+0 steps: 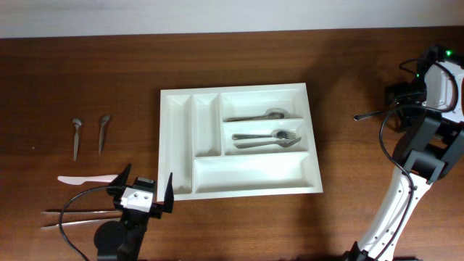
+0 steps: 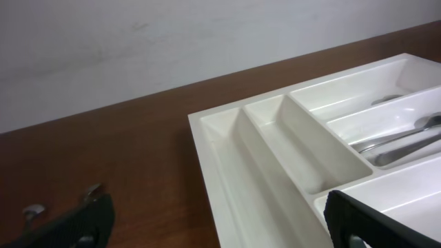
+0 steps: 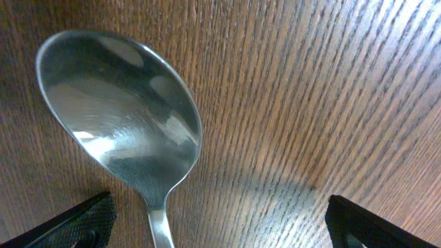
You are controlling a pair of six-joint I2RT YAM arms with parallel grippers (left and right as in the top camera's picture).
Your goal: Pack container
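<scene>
The right gripper is ready to close on the metal spoon, as both of its fingers reach down near the tabletop, one on each side of its neck (image 3: 157,212).
The white cutlery tray (image 1: 239,177) lies mid-table. One wide compartment holds a spoon (image 1: 257,115), and the one below it holds two forks (image 1: 268,138). The tray also shows in the left wrist view (image 2: 275,138). My left gripper (image 1: 148,172) is open and empty just off the tray's front left corner, and its fingers straddle the tray's left wall in its own view (image 2: 220,227). My right arm (image 1: 438,80) is at the far right. Its gripper (image 3: 220,224) is open, low over a metal spoon (image 3: 117,110) lying on the table, not touching it.
Left of the tray lie two small spoons (image 1: 76,134) (image 1: 103,132), a pale plastic knife (image 1: 87,178) and long thin utensils (image 1: 72,214) near the front edge. A dark cable (image 1: 373,114) juts out from the right arm.
</scene>
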